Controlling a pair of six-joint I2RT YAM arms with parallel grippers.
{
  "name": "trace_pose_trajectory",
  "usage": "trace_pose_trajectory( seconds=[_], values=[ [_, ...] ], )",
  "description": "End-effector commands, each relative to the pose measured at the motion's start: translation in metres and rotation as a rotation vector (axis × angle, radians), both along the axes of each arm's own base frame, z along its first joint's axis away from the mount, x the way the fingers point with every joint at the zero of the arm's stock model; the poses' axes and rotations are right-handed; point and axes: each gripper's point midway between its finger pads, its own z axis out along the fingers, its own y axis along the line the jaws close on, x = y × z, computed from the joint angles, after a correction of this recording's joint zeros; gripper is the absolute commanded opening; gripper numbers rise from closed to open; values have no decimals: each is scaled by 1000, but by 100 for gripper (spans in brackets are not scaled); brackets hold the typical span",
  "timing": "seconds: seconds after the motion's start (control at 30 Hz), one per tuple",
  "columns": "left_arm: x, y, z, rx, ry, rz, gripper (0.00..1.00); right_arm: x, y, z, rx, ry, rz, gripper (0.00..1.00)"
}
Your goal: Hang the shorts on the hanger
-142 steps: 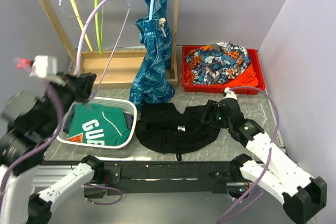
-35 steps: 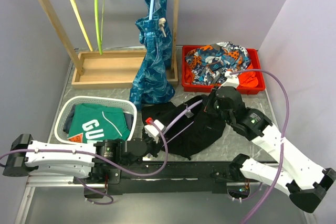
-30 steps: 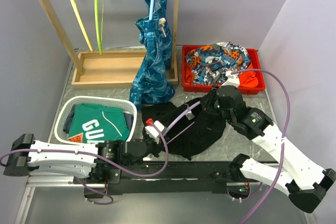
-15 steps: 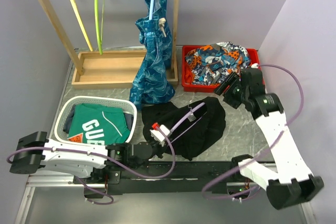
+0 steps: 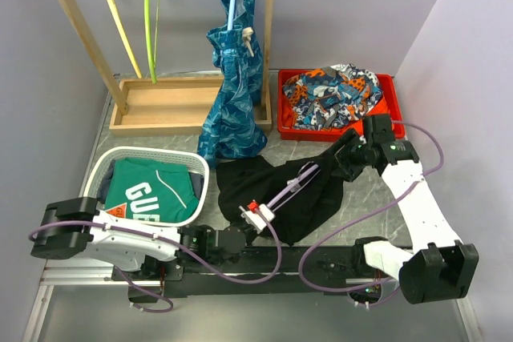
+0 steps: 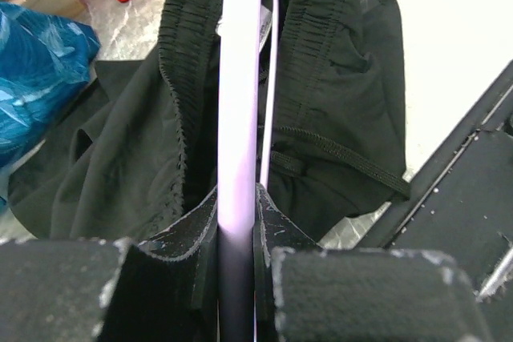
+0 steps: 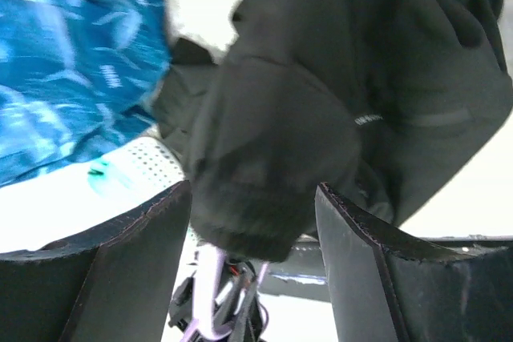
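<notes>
The black shorts should next be grabbed by my right gripper by the fold at the hanger's far end (image 7: 253,203), so that end stays held while my left gripper lets go of the hanger and takes the near side of the waistband.
The lavender hanger (image 5: 292,187) runs slantwise from my left gripper (image 5: 255,215) up to the right. The black shorts (image 5: 317,194) hang bunched over its far end and trail onto the table. In the left wrist view my left gripper (image 6: 238,222) is shut on the hanger's bar (image 6: 240,78), and the shorts (image 6: 337,102) lie on both sides of the bar. My right gripper (image 5: 346,159) is at the shorts' upper right end. In the right wrist view it (image 7: 256,270) is part open with a fold of the shorts (image 7: 276,150) between the fingers and the hanger (image 7: 210,294) below.
A wooden rack (image 5: 76,14) at the back holds a yellow hanger (image 5: 116,18), a lime-green hanger (image 5: 148,22) and a teal-blue garment (image 5: 236,94). A red bin (image 5: 393,127) of patterned clothes stands at the back right. A white basket (image 5: 200,167) with a green shirt is at the left.
My left gripper has slid right and nearer with the hanger. My right arm has dropped and its gripper has come down toward the shorts. The shorts have shifted right along the hanger.
</notes>
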Motion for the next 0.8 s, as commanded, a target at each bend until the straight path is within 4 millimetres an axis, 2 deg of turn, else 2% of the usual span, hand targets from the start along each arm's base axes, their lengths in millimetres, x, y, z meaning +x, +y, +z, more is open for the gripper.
trace_pose_trajectory(
  seconds=[0.0,0.1,0.27,0.37,0.4,0.43,0.47,0.5,0.57,0.6,0.63,0.67,0.7,0.77],
  values=[
    [6,-19,53,-164,-64,41,1,-3,3,-20,29,39,0,71],
    [5,-24,57,-169,-79,25,1,-1,7,-35,61,61,-5,70],
    [-1,-34,57,-146,-106,-2,1,6,11,-41,87,85,-9,64],
    [-3,-37,60,-154,-114,-8,1,6,11,-40,92,84,-9,42],
    [-2,-38,63,-159,-116,-1,1,6,10,-39,92,78,-14,24],
    [0,-38,63,-158,-114,12,4,5,10,-40,93,82,-16,14],
    [3,-36,56,-121,-114,42,12,5,9,-39,95,79,-18,3],
    [4,-39,62,-144,-91,64,33,3,9,-38,95,76,-15,0],
    [4,-36,54,-104,-66,83,47,2,8,-37,94,68,-10,0],
    [2,-38,57,-135,-29,90,62,1,8,-36,90,56,-7,0],
    [0,-38,57,-146,-7,87,69,1,8,-34,88,47,-4,0],
    [-2,-35,66,-185,17,82,75,0,6,-34,78,42,-8,0],
    [-7,-33,63,-202,66,66,83,-1,5,-33,75,38,-15,0],
    [-11,-22,78,-275,118,63,88,-2,4,-33,76,30,-21,0]
  ],
)
